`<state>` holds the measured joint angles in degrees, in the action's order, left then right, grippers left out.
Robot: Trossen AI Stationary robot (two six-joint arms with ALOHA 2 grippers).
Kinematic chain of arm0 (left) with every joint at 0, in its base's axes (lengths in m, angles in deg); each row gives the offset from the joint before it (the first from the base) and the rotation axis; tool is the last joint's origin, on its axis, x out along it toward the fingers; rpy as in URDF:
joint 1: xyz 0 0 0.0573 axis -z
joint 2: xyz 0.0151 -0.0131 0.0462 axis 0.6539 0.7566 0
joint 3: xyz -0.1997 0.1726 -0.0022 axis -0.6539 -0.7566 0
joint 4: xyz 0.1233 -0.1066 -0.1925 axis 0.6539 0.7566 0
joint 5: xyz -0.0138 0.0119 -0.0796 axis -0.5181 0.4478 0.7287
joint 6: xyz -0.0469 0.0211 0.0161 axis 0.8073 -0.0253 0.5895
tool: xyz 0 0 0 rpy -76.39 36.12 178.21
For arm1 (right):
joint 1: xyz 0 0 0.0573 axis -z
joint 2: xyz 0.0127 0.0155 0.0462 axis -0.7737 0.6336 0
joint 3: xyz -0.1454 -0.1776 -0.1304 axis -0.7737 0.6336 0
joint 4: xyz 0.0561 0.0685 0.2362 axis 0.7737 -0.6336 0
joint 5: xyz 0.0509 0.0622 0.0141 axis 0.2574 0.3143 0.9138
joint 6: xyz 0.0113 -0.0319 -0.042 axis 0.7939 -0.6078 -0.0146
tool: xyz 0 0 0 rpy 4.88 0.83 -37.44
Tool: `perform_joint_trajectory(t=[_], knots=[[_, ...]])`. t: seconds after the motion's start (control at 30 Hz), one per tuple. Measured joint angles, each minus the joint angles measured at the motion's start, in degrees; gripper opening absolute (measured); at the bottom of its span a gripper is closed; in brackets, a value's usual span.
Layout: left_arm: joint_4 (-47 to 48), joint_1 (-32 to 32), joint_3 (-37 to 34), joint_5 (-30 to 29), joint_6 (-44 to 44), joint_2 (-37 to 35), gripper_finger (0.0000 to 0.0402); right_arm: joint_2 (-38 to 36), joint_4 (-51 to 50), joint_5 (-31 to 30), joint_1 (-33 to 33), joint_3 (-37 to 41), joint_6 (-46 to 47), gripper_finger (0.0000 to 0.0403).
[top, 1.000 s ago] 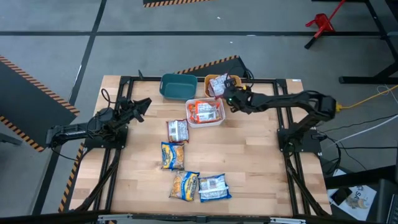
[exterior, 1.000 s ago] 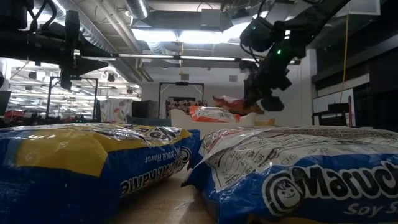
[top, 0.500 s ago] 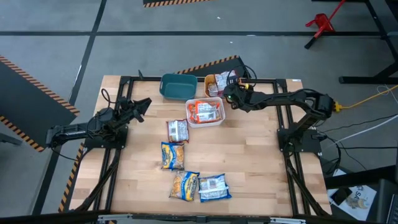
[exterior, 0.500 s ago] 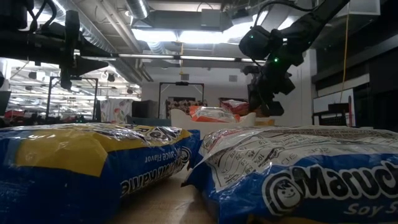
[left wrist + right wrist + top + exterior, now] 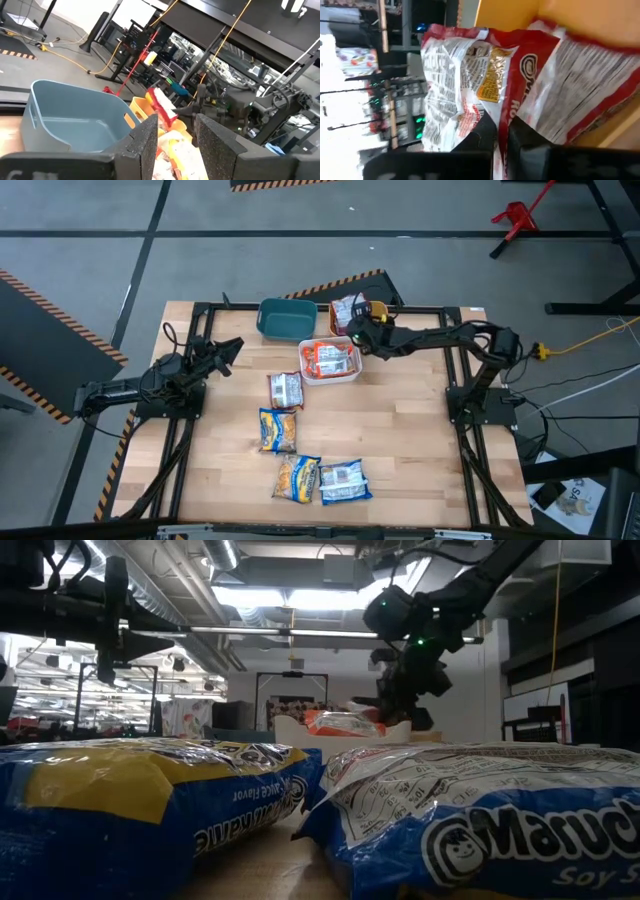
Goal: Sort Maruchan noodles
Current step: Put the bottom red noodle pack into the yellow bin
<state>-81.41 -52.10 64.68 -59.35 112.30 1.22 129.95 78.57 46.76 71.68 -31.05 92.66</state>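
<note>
The lower edge of the maroon-white noodle packet reaches inside the orange bin's rim, beside the packet lying there, so my right gripper will let go.
My right gripper is at the orange bin on the table's far side, shut on a maroon-white noodle packet that sits over that bin. The right wrist view shows this packet against the orange wall. Orange-red packets lie in the white bin. A maroon packet, two blue-yellow packets and a blue-white one lie flat on the table. My left gripper waits open at the table's left, touching nothing. My right gripper pinches the maroon-white packet between its two fingers at an edge. It comes level, from the table's right. The packet spreads out ahead of the fingers over the orange bin. Whether it rests in the bin or hangs clear, I cannot tell.
A teal bin stands to the left of the orange bin; the left wrist view shows it with nothing in it. Black frame rails run along both sides of the table. Bare wood lies on the right half.
My right gripper, still shut on the maroon-white packet, has shifted a little toward the table's left beside the orange bin, and the packet has moved with it over the bin.
</note>
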Motion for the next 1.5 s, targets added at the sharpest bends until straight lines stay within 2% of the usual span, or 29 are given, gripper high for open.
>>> perform_joint_trajectory(t=[0.2, 0.43, 0.87, 1.03, 1.23, 1.3, 1.4, 1.5], knots=[[0.06, 0.02, 0.0, 2.01, -0.06, 0.01, 0.0127, 0.03, -5.9, -0.36, -0.02, -1.64, 0.17, 0.0], [0.03, 0.02, 0.0, 2.29, -0.09, -0.01, 0.0127, 0.03, -6.44, 0.02, 0.02, -1.64, -4.15, 0.0011], [0.01, 0.02, 0.0, 2.94, -0.02, 0.0, 0.0127, -0.25, -6.47, 0.18, -0.04, -1.62, -8.68, 0.0152], [0.01, 0.02, 0.0, 2.97, 0.02, -0.01, 0.0127, -2.89, -6.52, 5.43, 0.0, -1.61, -25.81, 0.0175], [0.03, 0.02, 0.0, 2.97, 0.11, -0.01, 0.0127, -9.39, -7.44, 10.0, 0.02, -1.59, -46.25, 0.0176], [0.01, 0.02, 0.0, 2.97, 0.11, 0.0, 0.0127, -12.32, -8.58, 9.87, 0.02, -1.59, -52.33, 0.0173], [0.03, 0.02, 0.0, 2.97, 0.11, -0.02, 0.0127, -15.5, -9.57, 6.17, 0.63, -1.61, -59.15, 0.0169], [0.03, 0.02, 0.0, 2.97, 0.11, -0.01, 0.0127, -16.46, -9.57, 8.87, 4.43, -2.05, -67.27, 0.0163]])
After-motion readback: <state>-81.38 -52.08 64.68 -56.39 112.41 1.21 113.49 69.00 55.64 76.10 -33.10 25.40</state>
